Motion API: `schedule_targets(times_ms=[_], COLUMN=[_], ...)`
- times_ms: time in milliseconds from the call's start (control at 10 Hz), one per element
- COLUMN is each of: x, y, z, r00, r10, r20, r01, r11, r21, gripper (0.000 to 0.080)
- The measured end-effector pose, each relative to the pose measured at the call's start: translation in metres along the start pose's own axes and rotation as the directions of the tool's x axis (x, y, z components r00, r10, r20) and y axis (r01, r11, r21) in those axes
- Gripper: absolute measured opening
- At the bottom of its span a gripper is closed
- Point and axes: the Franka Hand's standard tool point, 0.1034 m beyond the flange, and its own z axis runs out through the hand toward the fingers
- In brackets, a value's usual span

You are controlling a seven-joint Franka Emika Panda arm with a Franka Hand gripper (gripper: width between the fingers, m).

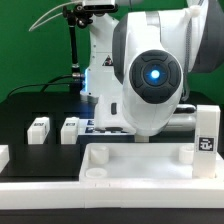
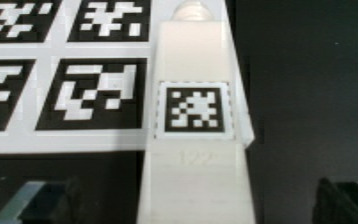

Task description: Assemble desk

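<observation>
My gripper is to leave the leg's round peg free to go into the desk top's socket, so it should grab the leg by its plain body below the tag (image 2: 197, 192).
In the wrist view a white square post leg (image 2: 197, 120) with a black-and-white tag lies lengthwise on the black table. It runs between my gripper's (image 2: 190, 206) two dark fingers (image 2: 23, 204). The gripper is open, with a wide gap on each side of the leg, and it touches nothing. The rimmed white desk top (image 1: 60, 170) with round corner sockets lies at the front of the exterior view. Two legs (image 1: 38, 127) (image 1: 69, 128) lie flat on the exterior view's left, and a taller tagged leg (image 1: 207, 136) stands on its right. The arm's body hides the gripper in the exterior view.
The marker board (image 2: 51, 60) with its printed tags lies right beside the leg under my wrist, its edge against or under the leg. The arm's large white joint (image 1: 150, 75) fills the middle of the exterior view. A white border rail (image 1: 3, 156) shows at the exterior view's left edge.
</observation>
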Motion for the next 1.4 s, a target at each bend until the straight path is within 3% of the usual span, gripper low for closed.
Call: schedule_targets(times_ms=[300, 400, 500, 600, 1200, 1300, 1400], x=[0.0, 0.0, 0.0, 0.0, 0.0, -0.005, -0.023], y=[0.001, 0.001, 0.001, 0.001, 0.001, 0.001, 0.004], z=[0.0, 0.0, 0.0, 0.0, -0.001, -0.005, -0.031], r00=[1.0, 1.0, 1.0, 1.0, 1.0, 1.0, 0.998], r10=[0.001, 0.001, 0.001, 0.001, 0.001, 0.001, 0.001], r20=[-0.001, -0.001, -0.001, -0.001, -0.001, 0.014, 0.06], r01=[-0.001, -0.001, -0.001, -0.001, -0.001, -0.002, -0.003], r11=[1.0, 1.0, 1.0, 1.0, 1.0, 1.0, 1.0], r21=[0.001, 0.001, 0.001, 0.002, 0.002, 0.007, 0.021], gripper=[0.0619, 0.0435, 0.0435, 0.0286, 0.0286, 0.0286, 0.0288])
